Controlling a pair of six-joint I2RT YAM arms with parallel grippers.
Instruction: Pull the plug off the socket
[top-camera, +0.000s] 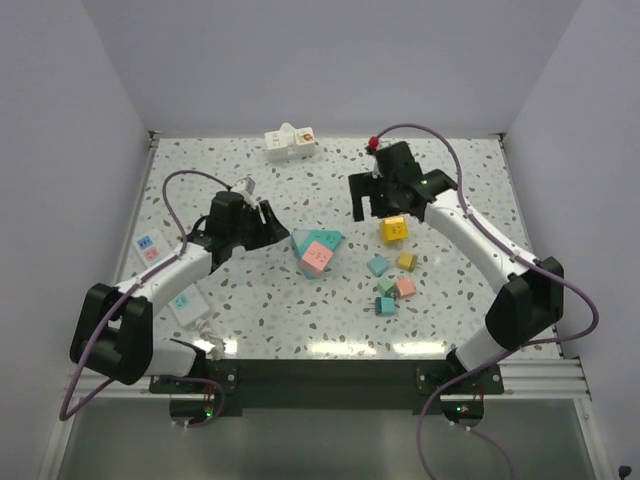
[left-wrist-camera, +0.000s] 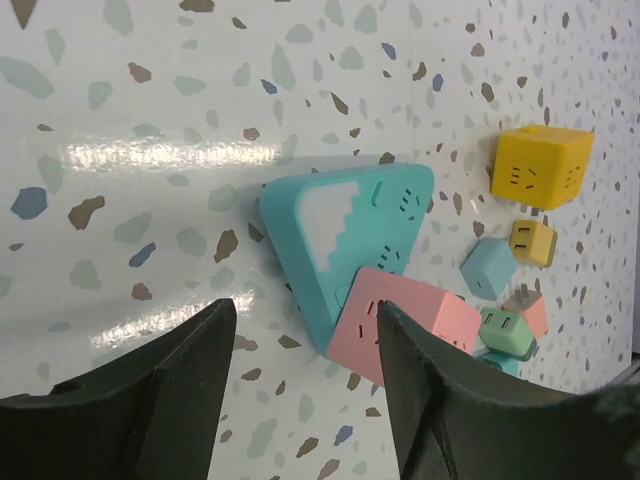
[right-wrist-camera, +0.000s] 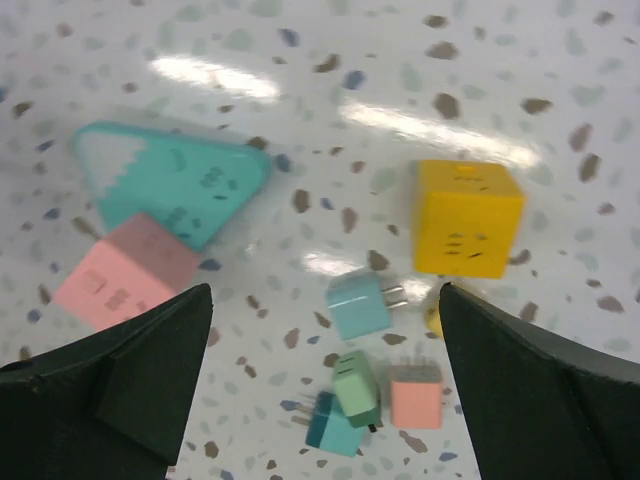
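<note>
I should reach the pink plug and grab its opposite sides with my right gripper to pull them apart, leaving the socket (top-camera: 322, 239) free for my left gripper.
A teal triangular socket (top-camera: 322, 239) (left-wrist-camera: 340, 225) (right-wrist-camera: 170, 180) lies mid-table. A pink cube plug (top-camera: 317, 259) (left-wrist-camera: 405, 325) (right-wrist-camera: 125, 270) sits plugged into its near part. My left gripper (top-camera: 272, 222) (left-wrist-camera: 305, 308) hovers just left of the socket, open, with bare table and the socket's edge showing between its fingers. Its right finger (left-wrist-camera: 440, 400) overlaps the pink plug's side in the wrist view. My right gripper (top-camera: 375, 205) (right-wrist-camera: 325, 290) is wide open above the loose plugs, right of the socket, holding nothing.
A yellow cube (top-camera: 394, 229) (right-wrist-camera: 465, 218) and several small loose plugs (top-camera: 390, 285) (right-wrist-camera: 360, 303) lie right of the socket. A white power strip (top-camera: 290, 143) sits at the back wall. White flat adapters (top-camera: 150, 247) (top-camera: 186, 303) lie near the left edge.
</note>
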